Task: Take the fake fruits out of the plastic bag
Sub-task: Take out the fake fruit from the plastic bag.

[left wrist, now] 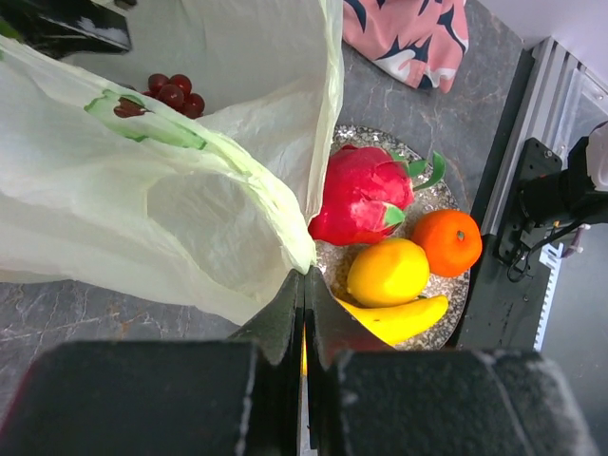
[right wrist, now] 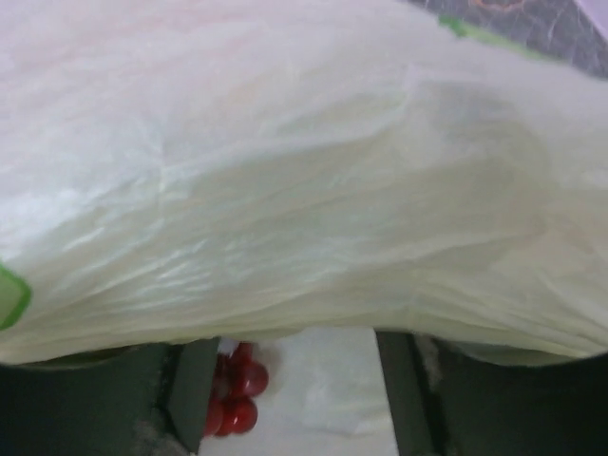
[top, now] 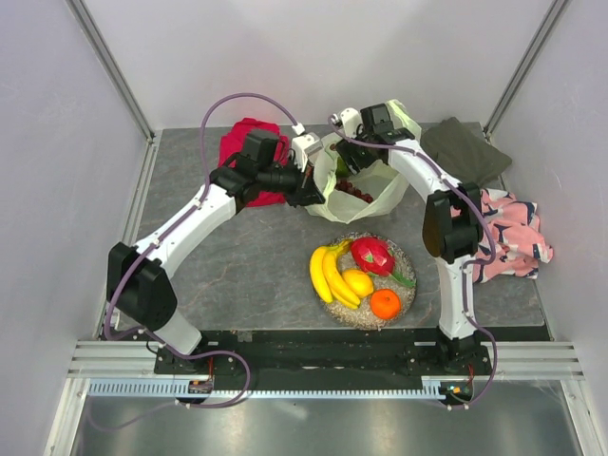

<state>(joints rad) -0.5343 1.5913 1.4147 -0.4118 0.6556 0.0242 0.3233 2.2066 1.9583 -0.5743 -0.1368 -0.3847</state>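
Note:
My right gripper should next take the mango from the plastic bag to the round dish, so it needs to grab the orange-and-green mango by its green end (top: 342,169).
The plastic bag (top: 380,195) lies crumpled at the back centre, pale and translucent. My left gripper (top: 312,190) is shut on the bag's near edge (left wrist: 285,237), fingertips (left wrist: 306,275) pressed together. Dark red grapes (top: 353,190) lie inside the bag (left wrist: 173,92). My right gripper (top: 342,138) hangs over the bag's far side, open; in its wrist view bag film (right wrist: 304,190) drapes over the spread fingers (right wrist: 190,394), with the grapes (right wrist: 237,389) beside the left one. A banana bunch (top: 328,275), dragon fruit (top: 372,255), lemon (top: 358,282) and orange (top: 385,303) rest on the round dish (top: 407,261).
A red cloth (top: 245,141) lies behind the left arm. An olive cloth (top: 465,150) sits at the back right, and a pink patterned cloth (top: 511,233) lies at the right edge beside the right arm's elbow. Walls close in the table on three sides.

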